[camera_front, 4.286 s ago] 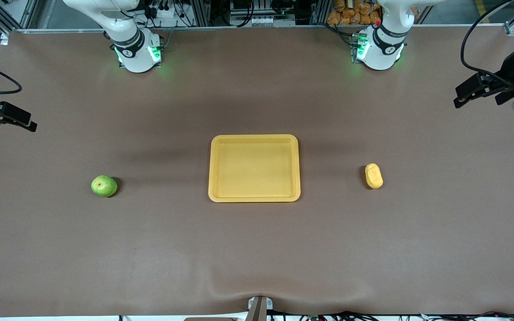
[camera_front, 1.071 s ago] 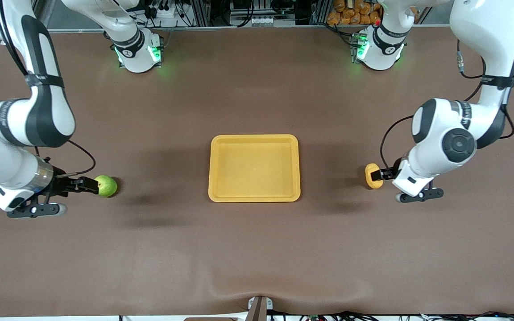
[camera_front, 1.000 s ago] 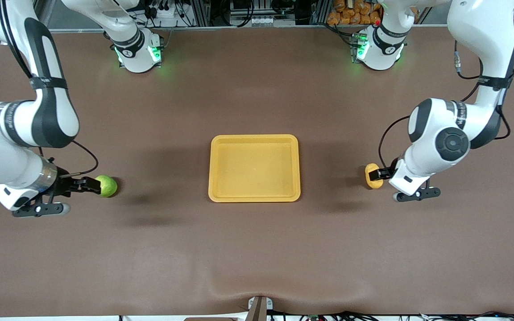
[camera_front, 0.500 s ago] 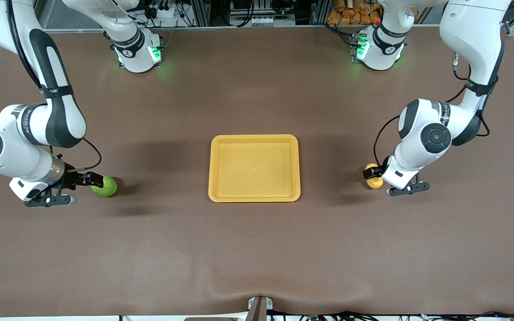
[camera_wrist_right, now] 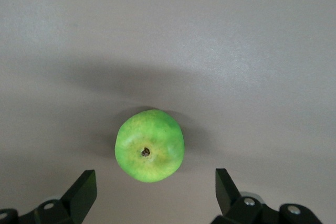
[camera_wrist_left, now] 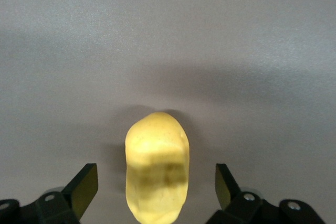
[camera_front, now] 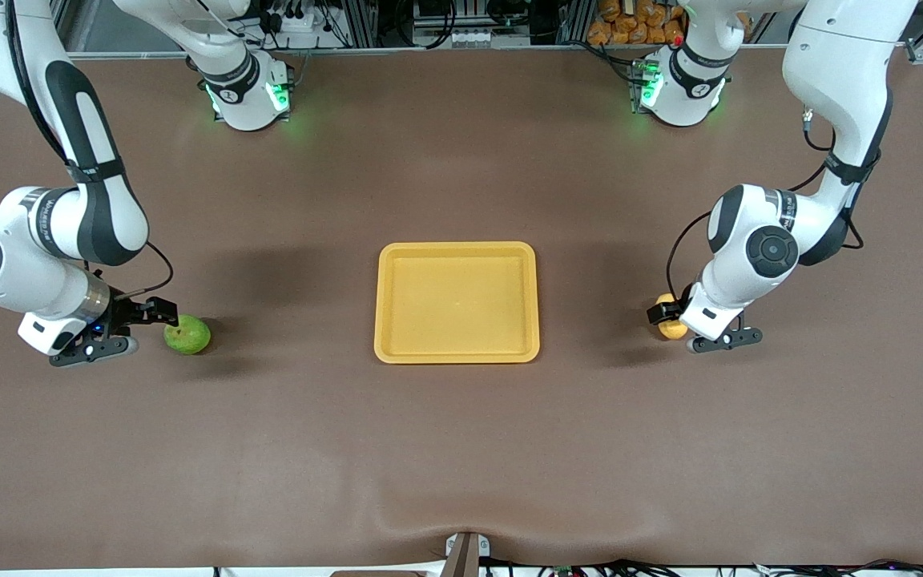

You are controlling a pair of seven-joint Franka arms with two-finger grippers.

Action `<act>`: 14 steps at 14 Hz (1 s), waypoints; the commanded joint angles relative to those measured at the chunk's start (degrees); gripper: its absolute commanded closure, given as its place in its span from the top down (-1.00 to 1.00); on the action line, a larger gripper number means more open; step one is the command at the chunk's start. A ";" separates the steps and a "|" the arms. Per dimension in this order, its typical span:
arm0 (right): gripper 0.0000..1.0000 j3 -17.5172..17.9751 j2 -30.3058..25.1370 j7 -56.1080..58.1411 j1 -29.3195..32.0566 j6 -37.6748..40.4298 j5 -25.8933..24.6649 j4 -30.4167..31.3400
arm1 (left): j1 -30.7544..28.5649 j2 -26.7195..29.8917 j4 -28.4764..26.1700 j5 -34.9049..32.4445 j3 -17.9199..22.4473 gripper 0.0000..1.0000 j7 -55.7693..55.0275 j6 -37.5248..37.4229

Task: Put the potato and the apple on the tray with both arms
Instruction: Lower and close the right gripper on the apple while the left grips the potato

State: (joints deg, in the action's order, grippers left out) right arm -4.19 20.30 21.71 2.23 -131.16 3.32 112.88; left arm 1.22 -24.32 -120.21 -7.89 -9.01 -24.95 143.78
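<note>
My left gripper closes next, since its fingers stand on either side of the potato [camera_front: 674, 324]. Closing now would catch the potato.
The green apple [camera_front: 187, 335] lies on the table toward the right arm's end. My right gripper [camera_front: 160, 314] is open, low beside it; in the right wrist view the apple [camera_wrist_right: 149, 145] sits just ahead of the gripper [camera_wrist_right: 154, 192]. The yellow-orange potato [camera_front: 674, 324] lies toward the left arm's end, partly hidden by my open left gripper [camera_front: 658, 313]. In the left wrist view the potato [camera_wrist_left: 156, 174] lies between the spread fingers of the gripper [camera_wrist_left: 155, 192], untouched. The yellow-orange tray [camera_front: 457, 304] sits mid-table.
The brown table mat [camera_front: 461, 449] stretches wide around the tray. The arm bases [camera_front: 249, 92] stand at the table's edge farthest from the front camera. A small bracket [camera_front: 465, 553] sits at the table's edge nearest the front camera.
Both arms have come in from the table's ends and settled low at the fruit, their wrists swinging closer over it in the last second. Apple, potato and tray have not moved.
</note>
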 commanded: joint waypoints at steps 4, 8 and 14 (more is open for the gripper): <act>1.00 1.11 -1.23 6.91 0.58 -9.26 0.64 7.25 | -0.34 -0.90 -0.38 -1.69 -0.04 0.60 -1.59 1.15; 1.00 1.11 -0.70 11.59 0.50 -15.43 0.64 10.51 | -0.26 -0.99 -0.29 -1.69 -0.13 0.08 -1.50 1.06; 1.00 1.20 1.23 17.48 0.15 -22.47 0.64 12.36 | 0.09 0.93 -0.20 -1.78 -0.40 -0.95 -1.50 -0.86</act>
State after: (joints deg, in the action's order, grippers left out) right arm -3.37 21.51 37.40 2.19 -152.64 3.32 124.54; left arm 1.28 -25.33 -120.01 -8.01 -8.99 -24.95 143.96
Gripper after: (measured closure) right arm 0.000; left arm 0.489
